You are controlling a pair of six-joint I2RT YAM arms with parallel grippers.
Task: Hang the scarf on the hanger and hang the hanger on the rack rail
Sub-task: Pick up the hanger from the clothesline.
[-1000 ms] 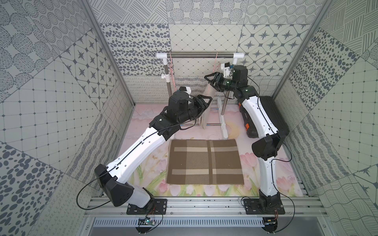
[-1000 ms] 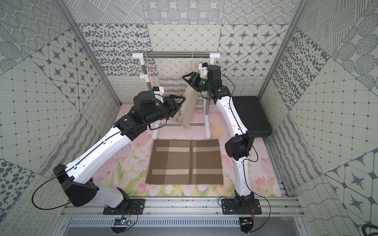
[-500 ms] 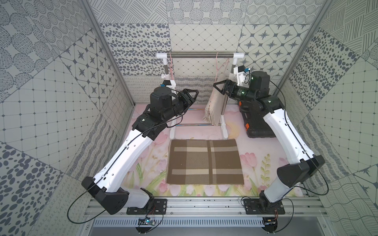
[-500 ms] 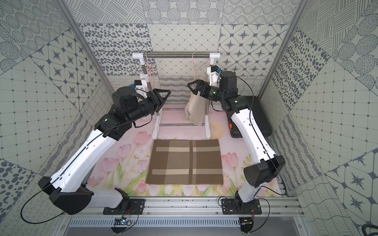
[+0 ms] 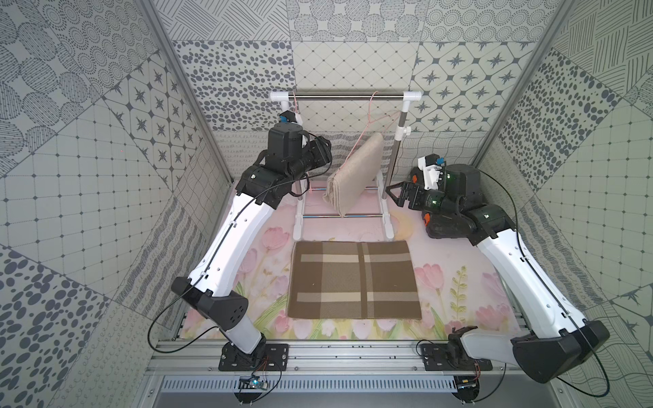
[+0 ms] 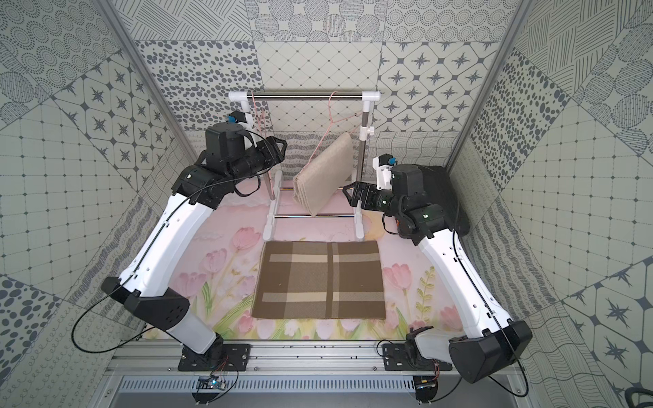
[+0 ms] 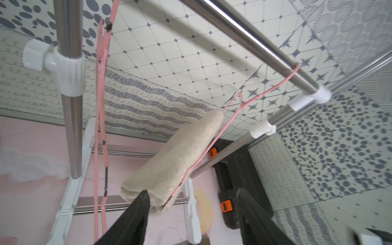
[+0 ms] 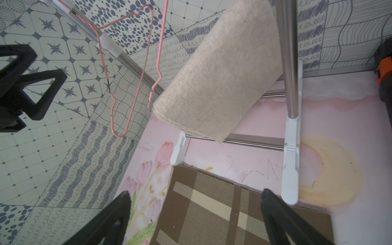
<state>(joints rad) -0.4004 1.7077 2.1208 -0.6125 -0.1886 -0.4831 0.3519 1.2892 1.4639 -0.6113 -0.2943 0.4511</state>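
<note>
My left gripper reaches the pink hanger next and grabs its near side wire below the hook, so the opening stays free to hang the scarf [image 5: 357, 173].
The beige folded scarf [image 5: 357, 173] hangs over the bottom of a pink wire hanger [image 5: 370, 109], whose hook sits on the rack's steel rail [image 5: 349, 95]. Hanger and scarf hang tilted, with the scarf's low end towards the left arm. My left gripper [image 5: 327, 155] is just left of that end and stands open with nothing between its fingers. In the left wrist view the scarf [image 7: 176, 157] shows beyond the left gripper [image 7: 193, 192]. My right gripper [image 5: 392, 192] is open, right of the rack's post and apart from the scarf [image 8: 218, 70].
An empty pink hanger [image 5: 295, 106] hangs at the rail's left end, behind the left wrist. A brown plaid mat [image 5: 353, 279] lies flat in front of the rack's white feet [image 5: 387, 226]. A black case with orange latches [image 6: 441, 183] sits behind the right arm.
The right arm has drawn back from the rack, down and to the right; the left one has moved to the left and towards the rack. The right gripper has opened wide. The hanger with the scarf now hangs free.
</note>
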